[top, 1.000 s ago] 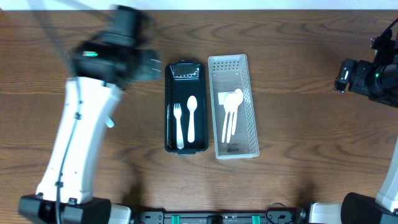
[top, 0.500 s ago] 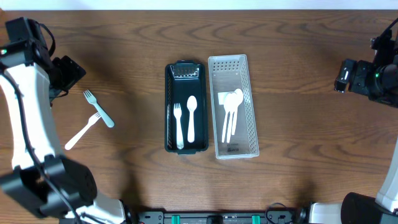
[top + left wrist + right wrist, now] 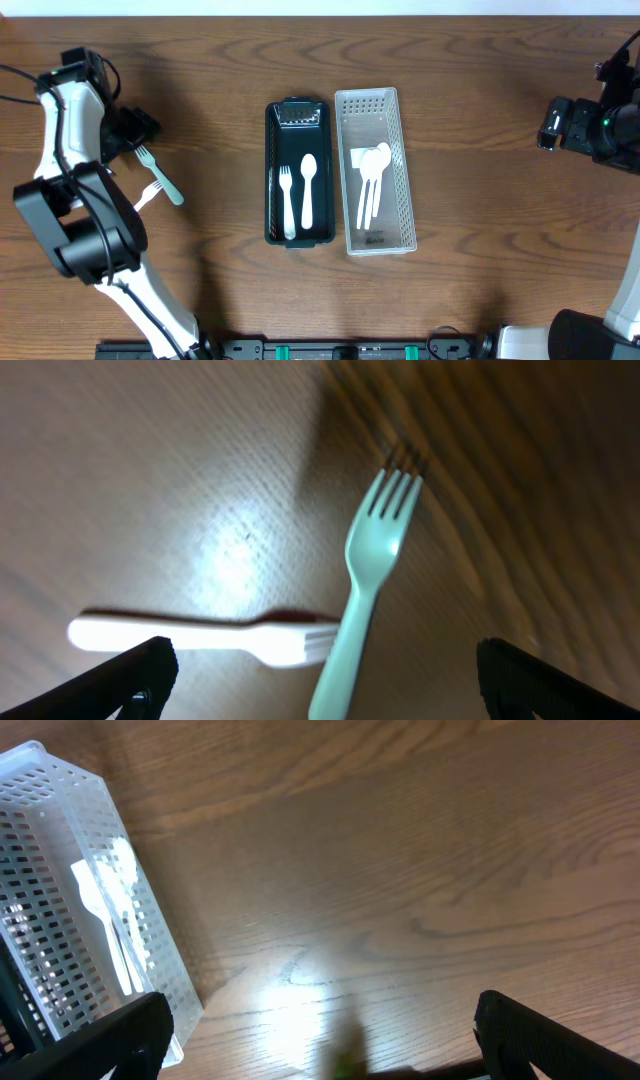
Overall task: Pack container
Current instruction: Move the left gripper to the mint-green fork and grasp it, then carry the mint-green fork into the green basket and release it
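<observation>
The teal fork lies below my left gripper's fingers, so it is too early to close: closing now would miss. The gripper comes down first.
A black container [image 3: 299, 228] holds a white fork and a white spoon. A clear perforated bin [image 3: 376, 166] beside it holds white spoons; it also shows in the right wrist view [image 3: 70, 900]. A teal fork [image 3: 160, 175] lies crossed over a white fork [image 3: 148, 194] on the table at the left. In the left wrist view the teal fork [image 3: 368, 580] and the white fork [image 3: 200, 635] lie between my open fingers. My left gripper [image 3: 135, 130] is open just above them. My right gripper [image 3: 552, 122] is open and empty at the far right.
The wooden table [image 3: 480, 230] carries only the two containers in the middle and the two loose forks at the left. My left arm's white links [image 3: 75, 200] run down the left side.
My left arm swung from beside the black container to the far left and now sits over the two loose forks, which have come into view. The right arm has not moved.
</observation>
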`<state>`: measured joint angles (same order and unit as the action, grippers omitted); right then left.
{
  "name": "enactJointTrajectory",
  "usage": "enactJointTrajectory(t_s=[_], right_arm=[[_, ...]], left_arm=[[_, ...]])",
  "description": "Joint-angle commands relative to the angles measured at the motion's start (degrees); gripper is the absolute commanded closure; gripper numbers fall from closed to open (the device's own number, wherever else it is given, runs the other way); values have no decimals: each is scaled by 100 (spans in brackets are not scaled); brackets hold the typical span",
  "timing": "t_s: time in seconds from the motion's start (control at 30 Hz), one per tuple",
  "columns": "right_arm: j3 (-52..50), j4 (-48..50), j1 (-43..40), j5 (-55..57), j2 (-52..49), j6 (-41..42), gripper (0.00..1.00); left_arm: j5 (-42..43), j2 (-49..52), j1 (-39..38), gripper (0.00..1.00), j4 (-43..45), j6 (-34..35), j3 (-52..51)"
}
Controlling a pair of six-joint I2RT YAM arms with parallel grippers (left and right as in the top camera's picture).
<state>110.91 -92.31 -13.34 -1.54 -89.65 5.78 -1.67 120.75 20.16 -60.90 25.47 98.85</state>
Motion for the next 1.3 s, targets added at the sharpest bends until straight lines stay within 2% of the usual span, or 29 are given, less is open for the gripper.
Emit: enactJointTrajectory(t_s=[0.0,0.53,0.8,0.93,1.2,1.27], right_arm=[[-4,-17,-50,-20,-4,-74,1],[-4,-122,-50,-17,-4,-118,1],[-4,-142,-50,-17,-4,-118,1],[-4,-144,-50,4,-4,-116,1],[-4,-184,-50,4,-4,-116,1],[-4,-199,-50,4,-4,-118,1]], left_arm=[[-17,267,2,2,83,-22,-44],[275,1113,2,1,472,-66,-44],[280,1185,-33,33,258,-125,-50],[280,1185,-74,37,118,-122,-50],[282,1185,-101,57,9,-122,-50],[280,1185,-101,58,11,-122,-50]])
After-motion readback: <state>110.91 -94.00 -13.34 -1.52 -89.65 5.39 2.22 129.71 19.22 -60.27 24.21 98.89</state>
